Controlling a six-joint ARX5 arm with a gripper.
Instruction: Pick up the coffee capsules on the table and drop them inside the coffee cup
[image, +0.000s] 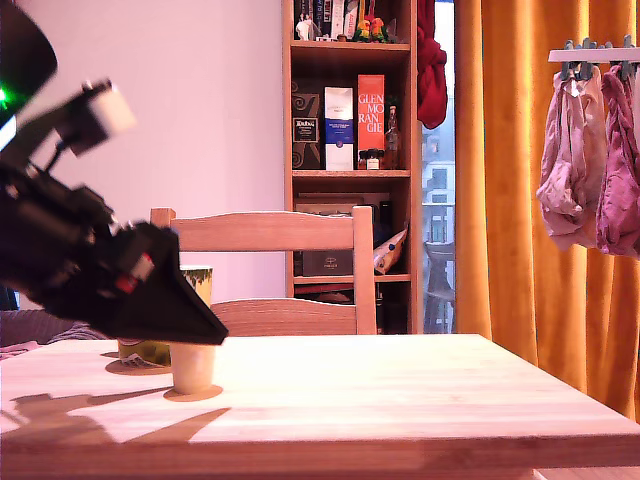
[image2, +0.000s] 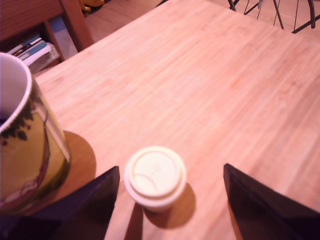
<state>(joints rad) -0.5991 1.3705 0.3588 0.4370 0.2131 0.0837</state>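
Note:
The gripper takes hold of the cream coffee capsule by its body below the lid (image: 192, 370) next, to drop it inside the coffee cup (image: 170, 345).
A cream coffee capsule (image: 193, 368) (image2: 155, 177) stands upright on the wooden table (image: 400, 400), lid up. My gripper (image2: 170, 200) (image: 205, 325) hovers just above it, open, with one dark finger (image2: 92, 197) on each side and the capsule closer to one of them than the other. The yellow-green coffee cup (image2: 27, 150) (image: 170, 345) with printed trees stands right beside the capsule, mostly hidden behind my arm in the exterior view. No dark brown capsule shows.
A wooden chair (image: 270, 275) stands behind the table. Farther back are a bookshelf (image: 345, 130), orange curtains (image: 530, 180) and hanging laundry (image: 590, 160). Bare tabletop stretches to the exterior view's right.

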